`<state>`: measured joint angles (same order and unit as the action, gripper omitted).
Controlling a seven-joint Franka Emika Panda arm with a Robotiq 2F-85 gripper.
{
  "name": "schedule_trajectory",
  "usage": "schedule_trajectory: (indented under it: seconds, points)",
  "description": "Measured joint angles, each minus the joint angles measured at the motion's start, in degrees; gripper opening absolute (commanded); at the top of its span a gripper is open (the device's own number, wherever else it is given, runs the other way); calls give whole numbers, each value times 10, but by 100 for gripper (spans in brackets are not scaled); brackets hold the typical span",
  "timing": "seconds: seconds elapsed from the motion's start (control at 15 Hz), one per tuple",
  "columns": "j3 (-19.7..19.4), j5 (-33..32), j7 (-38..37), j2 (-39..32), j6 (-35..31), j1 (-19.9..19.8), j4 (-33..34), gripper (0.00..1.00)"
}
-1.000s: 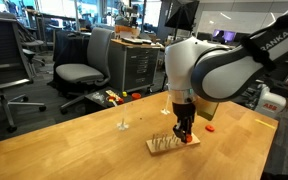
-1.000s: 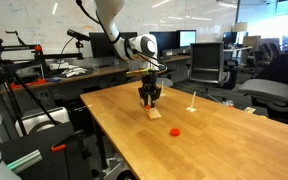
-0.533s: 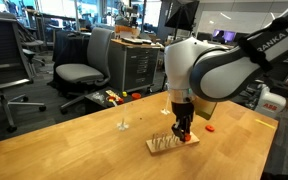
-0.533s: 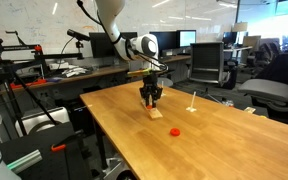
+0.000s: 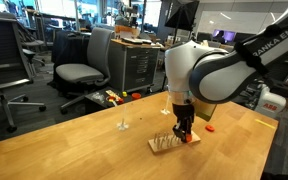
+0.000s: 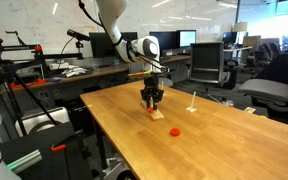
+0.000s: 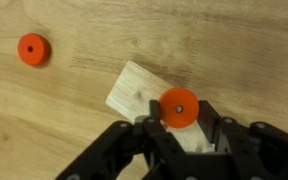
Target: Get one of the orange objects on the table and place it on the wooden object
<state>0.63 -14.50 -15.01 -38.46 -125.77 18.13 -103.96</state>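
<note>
I need to open my gripper now: its fingers hold the orange ring at the top of the wooden object, inside the object's edges, so the ring would stay there if I let go.
In the wrist view my gripper (image 7: 180,125) is shut on the orange object (image 7: 179,108), a small orange ring with a centre hole, held flat between the fingertips. It hangs just over one end of the wooden object (image 7: 136,90), a pale block whose far end is hidden under the fingers. In both exterior views the gripper (image 5: 184,133) (image 6: 152,103) points straight down at the block (image 5: 164,146) (image 6: 155,115) on the table. The held ring shows as an orange spot (image 5: 192,138) by the fingertips.
A second orange ring (image 7: 32,48) (image 5: 211,128) (image 6: 175,130) lies on the table a short way from the block. A small white upright item (image 5: 122,125) (image 6: 192,101) stands farther off. Office chairs (image 5: 79,70) and desks surround the table.
</note>
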Motion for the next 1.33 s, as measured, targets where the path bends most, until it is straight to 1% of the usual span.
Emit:
schedule_trajectory:
  seconds: [0.07,0.33,0.67,1.0,1.33]
  points:
    - [0,0,0,-1,0,0,0,72]
    - [0,0,0,-3,0,-1,2,99]
    - [-4,-17,0,5,1,0,22,100]
    - [-7,-52,0,37,9,0,62,100]
    - [-6,-60,8,66,31,0,104,100]
